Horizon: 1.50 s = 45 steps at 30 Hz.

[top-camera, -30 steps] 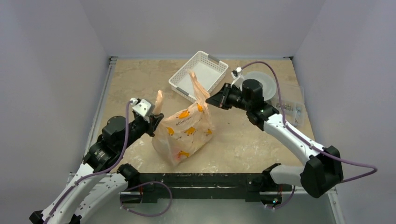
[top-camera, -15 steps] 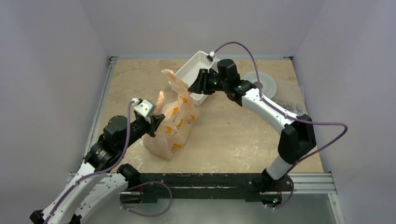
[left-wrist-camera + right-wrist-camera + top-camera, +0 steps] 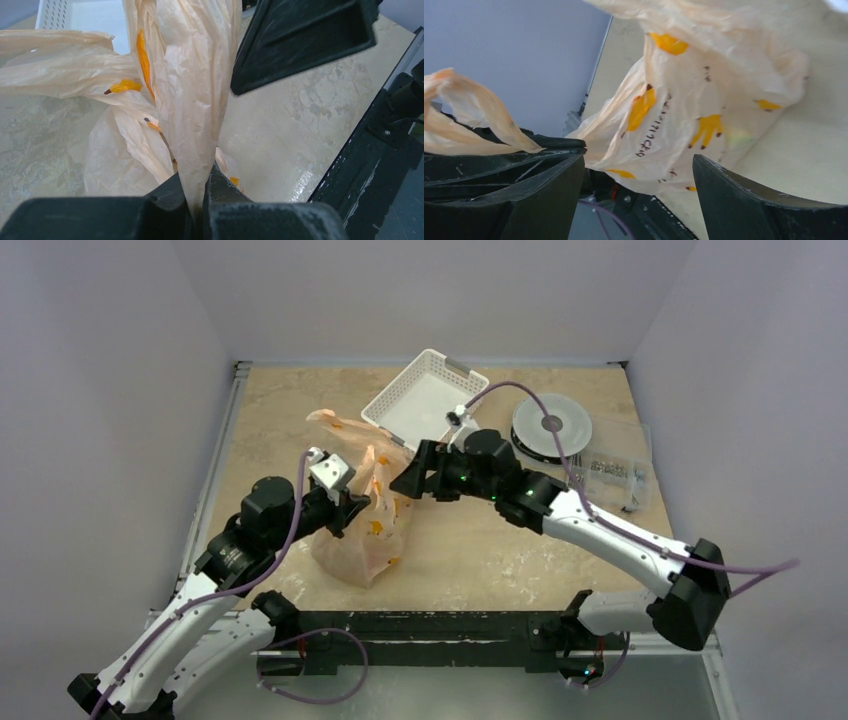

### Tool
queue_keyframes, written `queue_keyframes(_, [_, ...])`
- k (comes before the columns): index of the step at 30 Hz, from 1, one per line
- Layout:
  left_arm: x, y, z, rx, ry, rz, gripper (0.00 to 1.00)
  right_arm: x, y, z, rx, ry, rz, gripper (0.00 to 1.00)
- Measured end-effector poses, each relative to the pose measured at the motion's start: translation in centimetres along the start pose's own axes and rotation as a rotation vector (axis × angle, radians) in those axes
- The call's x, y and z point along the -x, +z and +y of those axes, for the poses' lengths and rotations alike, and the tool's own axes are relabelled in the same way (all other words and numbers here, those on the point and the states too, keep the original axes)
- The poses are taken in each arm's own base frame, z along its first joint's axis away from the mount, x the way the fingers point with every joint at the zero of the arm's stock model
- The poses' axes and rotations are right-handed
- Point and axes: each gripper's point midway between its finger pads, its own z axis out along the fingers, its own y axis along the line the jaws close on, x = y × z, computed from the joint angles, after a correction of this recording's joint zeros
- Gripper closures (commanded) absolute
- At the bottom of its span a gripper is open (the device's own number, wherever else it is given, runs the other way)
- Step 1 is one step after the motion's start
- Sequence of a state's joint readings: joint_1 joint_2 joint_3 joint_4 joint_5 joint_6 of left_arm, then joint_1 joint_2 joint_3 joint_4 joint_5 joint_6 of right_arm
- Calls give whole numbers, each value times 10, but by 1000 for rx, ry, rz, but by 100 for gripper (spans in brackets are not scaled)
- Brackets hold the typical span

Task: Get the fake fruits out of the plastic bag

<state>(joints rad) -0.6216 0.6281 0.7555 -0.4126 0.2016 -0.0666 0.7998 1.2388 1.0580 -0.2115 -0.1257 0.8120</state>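
Note:
Next, the right gripper grabs the bag's fold beside the printed letters, which leaves the other handle free for opening the bag.
The pale-orange plastic bag point(image 3: 360, 540) stands crumpled on the table left of centre. My left gripper point(image 3: 352, 508) is shut on one bunched handle of the bag point(image 3: 192, 115), which runs straight down between its jaws point(image 3: 202, 202). My right gripper point(image 3: 405, 478) hangs open just right of the bag's top, and one of its fingers point(image 3: 300, 40) shows in the left wrist view. In the right wrist view the printed bag wall point(image 3: 704, 100) lies beyond the wide jaws point(image 3: 639, 165), with nothing between them. The other handle loop point(image 3: 335, 422) hangs free toward the back left. The fake fruits are hidden.
A white perforated basket point(image 3: 425, 395) sits at the back centre. A grey round disc point(image 3: 550, 428) and a clear compartment box of small parts point(image 3: 615, 475) lie at the back right. The black base rail point(image 3: 420, 625) runs along the near edge.
My right gripper let go of the bag handle, opened wide and moved sideways beside the bag's top. The freed loop flopped to the back left. My left gripper shifted right and further in, still holding.

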Motion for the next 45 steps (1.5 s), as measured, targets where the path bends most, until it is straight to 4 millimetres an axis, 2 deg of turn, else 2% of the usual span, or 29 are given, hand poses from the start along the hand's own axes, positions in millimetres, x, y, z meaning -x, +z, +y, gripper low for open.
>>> queue_keyframes(2, [0,0,-2,-10,0,0,100,-20,19,16,44,30,45,20])
queue_keyframes(4, [0,0,-3,-19,0,1,100,-38,40,13,31,67,89,20])
queue_keyframes(7, [0,0,-5,-31,0,0,98,-57,64,2,-8,113,133,30])
queue_keyframes(8, [0,0,-6,-37,1,0,89,-61,70,0,-11,127,140,36])
queue_keyframes(9, [0,-1,-7,-42,2,0,79,-65,73,-1,-1,138,141,46])
queue_keyframes(11, [1,-2,-12,-67,10,-4,55,-71,74,-1,43,152,133,72])
queue_keyframes(12, [1,-3,-15,-85,10,-7,46,-73,72,0,73,154,128,81])
queue_keyframes(13, [2,-4,-19,-109,13,-10,42,-77,70,0,98,154,126,87])
queue_keyframes(14, [2,-4,-24,-138,13,-9,41,-80,68,0,126,151,126,98])
queue_keyframes(15, [2,-5,-29,-165,8,-6,41,-81,67,0,142,143,122,100])
queue_keyframes(21, [8,-14,-64,-344,-68,61,45,-67,64,19,251,35,57,100])
queue_keyframes(28, [-16,-36,-90,-421,-323,173,51,-51,56,28,291,-96,-18,100])
queue_keyframes(33, [-42,-55,-94,-361,-495,251,48,-37,48,26,261,-191,-87,100])
queue_keyframes(38, [-53,-75,-88,-271,-542,305,35,-28,41,32,287,-289,-131,100])
queue_keyframes(41, [-32,-93,-73,-157,-504,285,25,-25,40,35,309,-332,-156,100])
queue_keyframes(45, [20,-124,-52,-30,-426,120,23,-24,40,34,308,-370,-164,100])
